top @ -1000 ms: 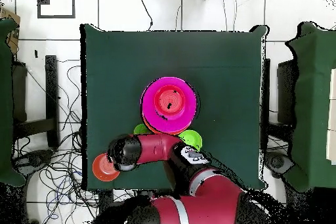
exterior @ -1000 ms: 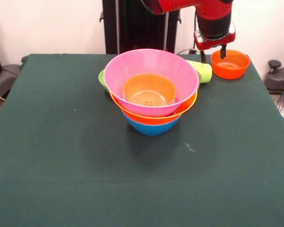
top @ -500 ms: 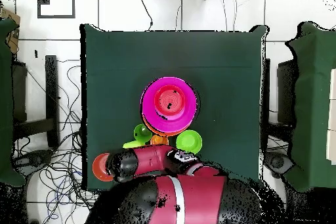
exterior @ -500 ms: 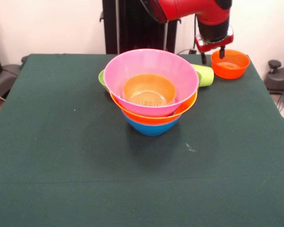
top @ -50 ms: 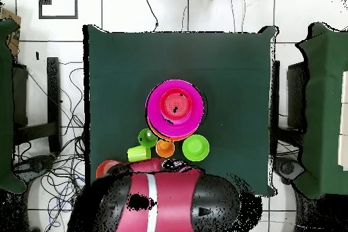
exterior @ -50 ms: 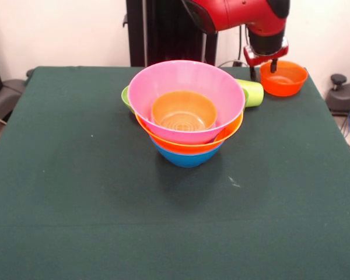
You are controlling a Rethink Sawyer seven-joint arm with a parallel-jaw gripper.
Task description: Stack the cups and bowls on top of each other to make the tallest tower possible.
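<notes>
My gripper will next take hold of the loose orange bowl by its rim [exterior @ -50 ms: 267, 67], so that I can nest it onto the stacked tower [exterior @ -50 ms: 186, 114].
The tower [exterior @ -50 ms: 186, 125] stands mid-table: a blue bowl [exterior @ -50 ms: 185, 158] lowest, a yellow-orange bowl [exterior @ -50 ms: 227, 135] in it, a pink bowl [exterior @ -50 ms: 186, 87] on top, and a small orange bowl [exterior @ -50 ms: 184, 111] inside the pink one. From above, the pink bowl [top @ -50 ms: 175, 107] hides most of the bowls beneath it. Beside it stand a green cup [top @ -50 ms: 147, 137], an orange cup [top @ -50 ms: 164, 148] and a green bowl [top @ -50 ms: 195, 147]. A lime-yellow cup [exterior @ -50 ms: 251, 92] [top @ -50 ms: 138, 153] lies on its side. My gripper [exterior @ -50 ms: 262, 69] hangs open and empty over the left rim of a loose orange bowl [exterior @ -50 ms: 284, 79].
The green table [exterior @ -50 ms: 76, 192] holds everything in its far half. In the overhead view the arm [top @ -50 ms: 163, 202] covers the table's bottom edge and part of the loose orange bowl [top @ -50 ms: 105, 168]. A black chair [exterior @ -50 ms: 344, 96] stands off the right side.
The gripper has come down toward the loose orange bowl, still open. From above, the arm has drawn back toward the base, uncovering the cups and the green bowl.
</notes>
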